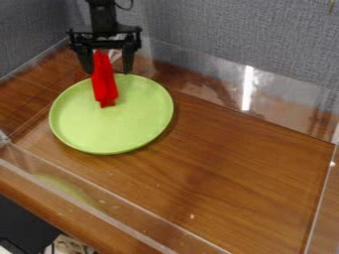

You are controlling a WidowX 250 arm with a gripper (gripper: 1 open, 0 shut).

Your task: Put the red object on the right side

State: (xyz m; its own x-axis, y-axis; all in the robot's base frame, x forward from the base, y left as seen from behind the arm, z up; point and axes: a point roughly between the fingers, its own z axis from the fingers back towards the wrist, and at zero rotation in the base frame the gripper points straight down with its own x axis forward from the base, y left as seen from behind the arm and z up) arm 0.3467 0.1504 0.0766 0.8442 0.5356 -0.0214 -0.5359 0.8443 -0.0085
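Note:
I will carry the red block off the green plate [119, 124], so next my gripper will grab the block by its narrow end [101, 58].
The red object [103, 79] is a bright red elongated block lying on the far left part of the round green plate [119, 124]. My gripper [105, 62] hangs pointing straight down right over the block's far end, its black fingers [78, 52] spread wide on either side of it. The jaws are open and nothing is held; the block's top end sits between the fingertips, and I cannot tell whether they touch it.
The plate rests on a brown wooden table [225, 169] enclosed by low clear plastic walls [252, 84]. A grey fabric backdrop stands behind. Bare wood stretches to the right of the plate.

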